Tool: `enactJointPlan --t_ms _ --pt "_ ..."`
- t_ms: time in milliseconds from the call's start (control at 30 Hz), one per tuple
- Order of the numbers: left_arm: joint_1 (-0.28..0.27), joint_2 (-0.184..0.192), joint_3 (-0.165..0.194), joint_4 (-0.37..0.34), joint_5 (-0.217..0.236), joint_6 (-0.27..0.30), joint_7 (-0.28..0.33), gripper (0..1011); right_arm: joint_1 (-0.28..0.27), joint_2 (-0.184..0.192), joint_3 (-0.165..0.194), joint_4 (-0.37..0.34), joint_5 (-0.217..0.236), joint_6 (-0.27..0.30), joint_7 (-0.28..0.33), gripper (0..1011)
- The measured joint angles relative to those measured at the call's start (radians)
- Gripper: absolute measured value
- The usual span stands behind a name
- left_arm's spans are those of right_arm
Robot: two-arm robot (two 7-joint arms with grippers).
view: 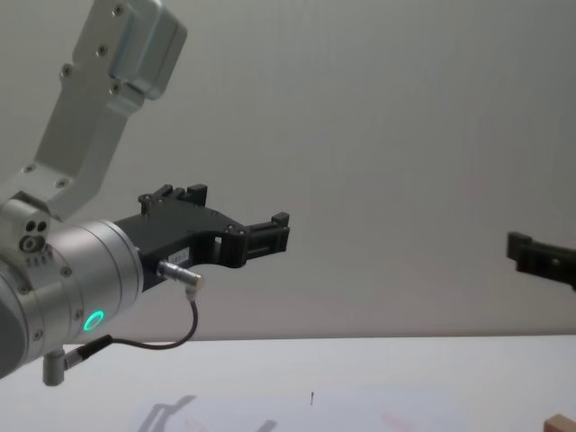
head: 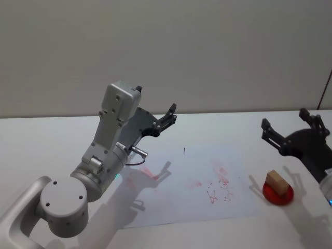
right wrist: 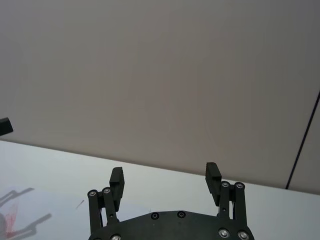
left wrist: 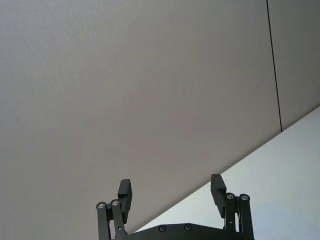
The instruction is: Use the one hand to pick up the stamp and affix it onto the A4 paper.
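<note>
The inked base of the stamp [head: 276, 182] rests on the round red pad. My right gripper needs to grab the stamp by its wooden sides next.
The stamp [head: 276, 182], a small light-brown wooden block, rests on a round red pad [head: 278, 196] at the table's right; its corner shows in the chest view [view: 562, 423]. My right gripper [head: 288, 123] hangs open in the air just beyond and above the stamp, holding nothing [right wrist: 164, 180]. The A4 paper [head: 171, 205] lies flat mid-table with red marks on it [view: 360, 407]. My left gripper [head: 168, 115] is raised over the paper's far left corner, open and empty [left wrist: 170, 192], pointing toward the wall [view: 265, 232].
The left arm's silver elbow and boxy link [head: 116, 111] rise over the table's left part. A grey wall [head: 207, 52] stands behind the table's far edge.
</note>
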Motion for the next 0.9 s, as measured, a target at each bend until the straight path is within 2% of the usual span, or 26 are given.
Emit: enactJointPlan --t_ms 267,467,667,900 --pt "0.0 0.0 0.0 0.0 0.0 0.0 0.0 1001 -0.081 0.045 0.019 -0.056 0.029 0.043 -0.052 1001" --pt "0.0 0.0 0.0 0.0 0.0 0.0 0.0 1001 -0.133 0.076 0.031 -0.083 0.052 0.088 -0.067 1001" --pt "0.0 0.0 0.0 0.0 0.0 0.0 0.0 1001 -0.152 0.093 0.035 -0.086 0.062 0.134 -0.051 1001" --pt "0.0 0.0 0.0 0.0 0.0 0.0 0.0 1001 -0.142 0.097 0.03 -0.058 0.051 0.204 0.001 1001"
